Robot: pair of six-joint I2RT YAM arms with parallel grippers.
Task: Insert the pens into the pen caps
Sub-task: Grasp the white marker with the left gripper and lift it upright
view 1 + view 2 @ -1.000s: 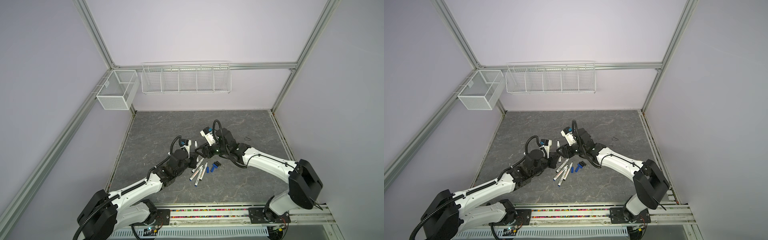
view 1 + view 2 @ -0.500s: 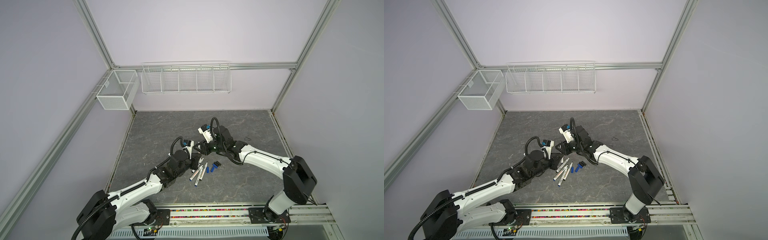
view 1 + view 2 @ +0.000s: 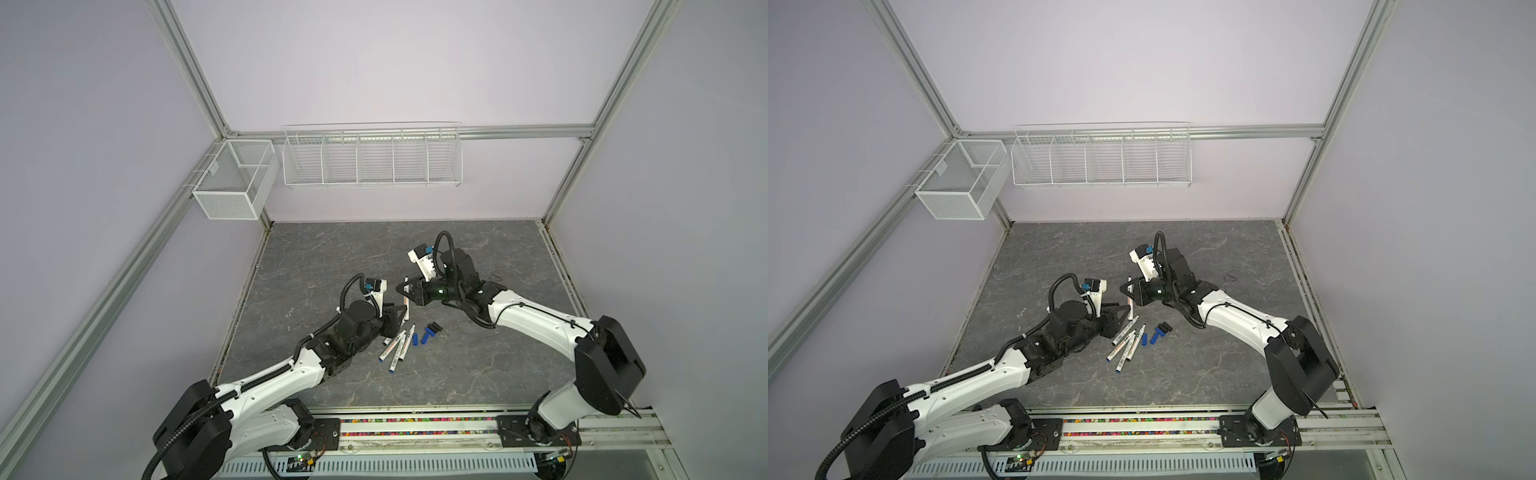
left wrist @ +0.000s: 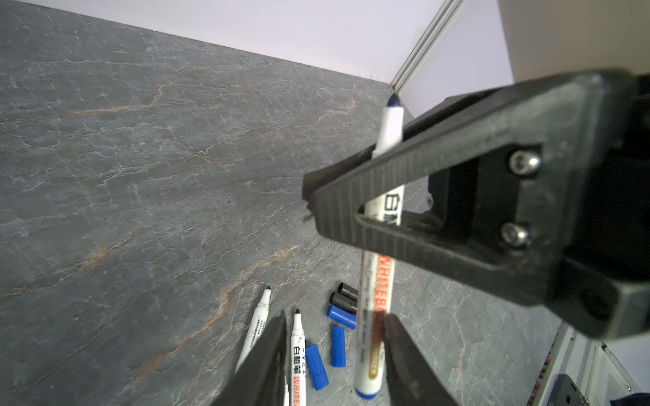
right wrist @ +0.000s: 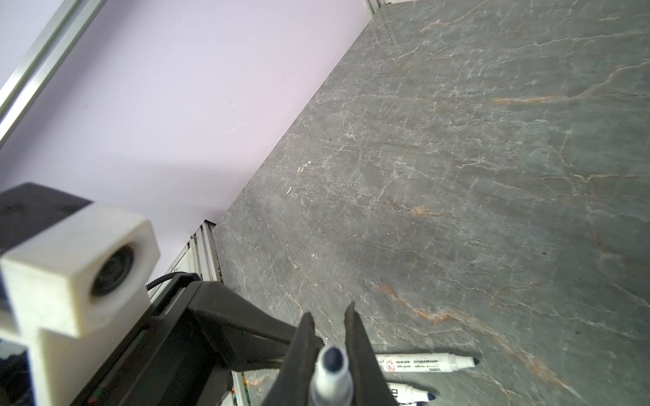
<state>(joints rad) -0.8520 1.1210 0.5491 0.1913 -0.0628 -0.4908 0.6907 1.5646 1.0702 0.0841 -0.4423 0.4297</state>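
The blue tip of the white pen has to go into a blue cap, so my left gripper should grab the white pen by its lower body (image 3: 406, 310).
A white pen (image 4: 377, 281) with a blue end plug stands nearly upright above the table. My right gripper (image 5: 329, 313) is shut on its upper part, just under the blue tip (image 5: 332, 362). My left gripper (image 4: 335, 321) is open around the lower barrel, its jaws wider than the pen. In both top views the two grippers (image 3: 398, 316) (image 3: 404, 289) meet at this pen (image 3: 1130, 305). Several more pens (image 3: 394, 347) lie on the table just in front. Blue pen caps (image 4: 338, 346) (image 3: 425, 336) and black pen caps (image 4: 346, 298) (image 3: 434, 328) lie beside them.
The grey stone-patterned tabletop (image 3: 478, 361) ends at the lilac walls. A wire rack (image 3: 372, 158) hangs on the back wall and a mesh basket (image 3: 232, 183) on the left wall. A small dark loop (image 3: 494, 276) lies behind the right arm.
My right gripper has moved a little to the right, still shut on the upright pen's top. My left gripper, shut on that pen before, has opened its jaws.
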